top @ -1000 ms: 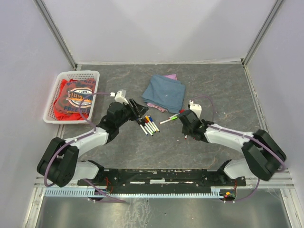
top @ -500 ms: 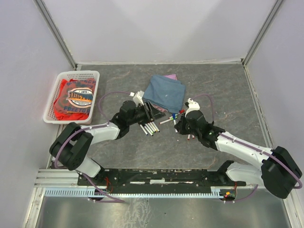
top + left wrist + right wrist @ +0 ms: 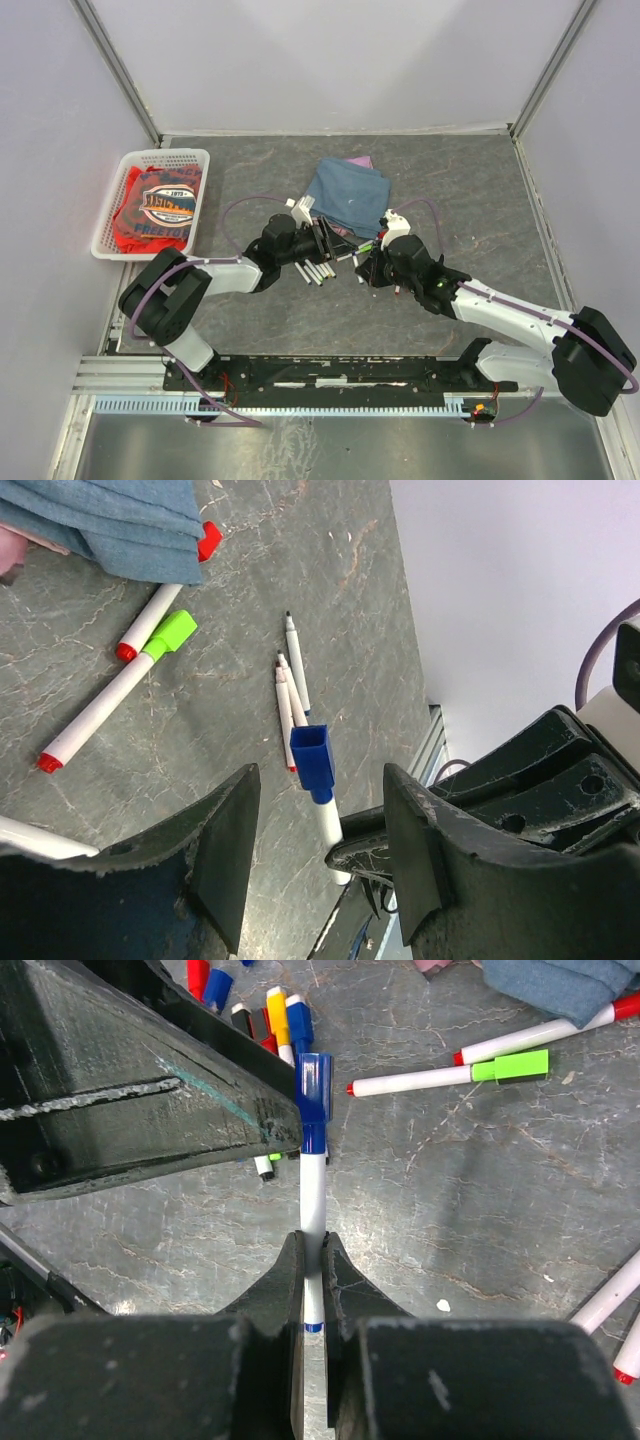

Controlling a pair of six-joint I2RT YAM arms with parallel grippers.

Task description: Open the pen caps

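Note:
My left gripper should next grab the pen's blue cap (image 3: 354, 253) (image 3: 312, 760) by its sides and leave the pen's body to my right gripper, so the pen can be opened.
My right gripper (image 3: 312, 1245) is shut on the white barrel of a pen (image 3: 313, 1180) and holds it above the table. The pen's blue cap (image 3: 313, 1100) points at my left gripper. My left gripper (image 3: 318, 815) is open, and the blue cap (image 3: 312, 760) sits just ahead of its gap, between the two fingers and touching neither. In the top view the left gripper (image 3: 335, 247) and the right gripper (image 3: 365, 268) meet at the table's middle. A pen with a green cap (image 3: 110, 695), one with a red cap (image 3: 160, 605) and uncapped pens (image 3: 290, 680) lie on the table.
A folded blue cloth (image 3: 345, 195) lies just behind the grippers. A row of pens (image 3: 315, 268) lies below the left gripper. A white basket (image 3: 150, 200) with a red cloth stands at the far left. More pens (image 3: 620, 1310) lie to the right gripper's right.
Both grippers have moved toward each other at the table's middle. The right one now holds up the blue-capped pen, and the left one has swung right until its open fingers flank the cap.

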